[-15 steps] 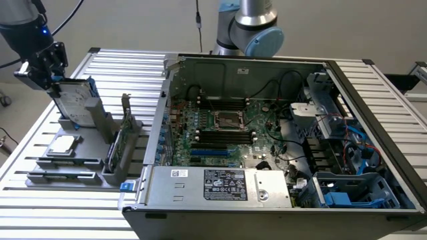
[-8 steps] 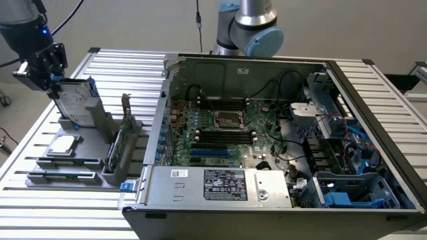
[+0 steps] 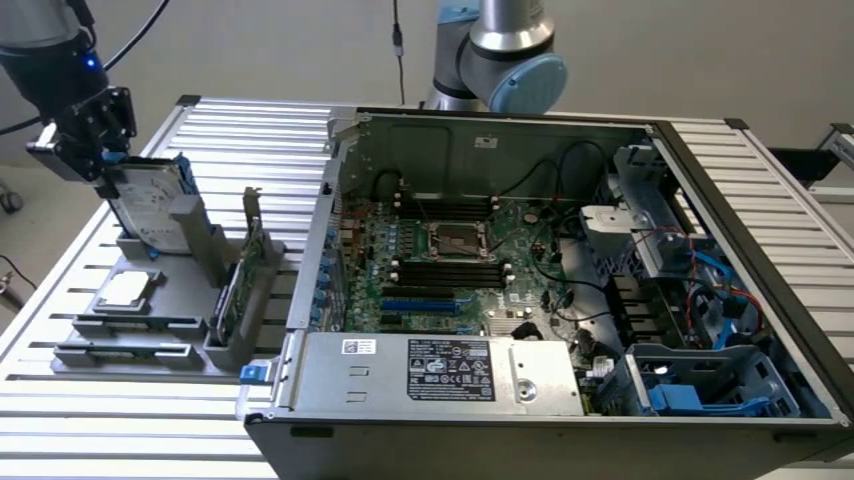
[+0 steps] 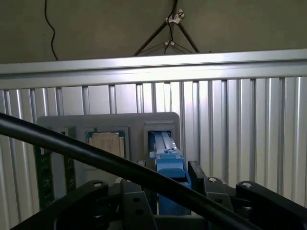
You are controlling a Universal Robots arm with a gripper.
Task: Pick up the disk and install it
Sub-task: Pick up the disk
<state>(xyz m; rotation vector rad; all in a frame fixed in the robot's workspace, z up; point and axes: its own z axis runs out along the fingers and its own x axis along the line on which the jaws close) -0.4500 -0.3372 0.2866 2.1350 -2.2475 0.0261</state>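
I should grab the disk next by its exposed upper end (image 3: 142, 164) to pick it up, because the grey holder's slot (image 3: 142, 248) surrounds the bottom of the disk.
The disk (image 3: 144, 205) stands on edge in a slot of the grey holder (image 3: 134, 335) at the exterior view's left, its silver face and blue carrier showing. My gripper (image 3: 96, 165) hangs at the disk's upper end, open, with its black fingers on either side of the top edge. In the wrist view, the blue carrier of the disk (image 4: 167, 160) runs between the fingers (image 4: 197, 173) of the gripper (image 4: 168, 194), still seated in the holder (image 4: 158, 120).
The holder also carries a small square silver chip (image 3: 123, 290) and a thin green circuit card (image 3: 230, 285). An open computer case (image 3: 534, 270) lies at the exterior view's right, with a blue-fitted bay (image 3: 707, 385) at its near corner. A black cable (image 4: 72, 148) crosses the wrist view.
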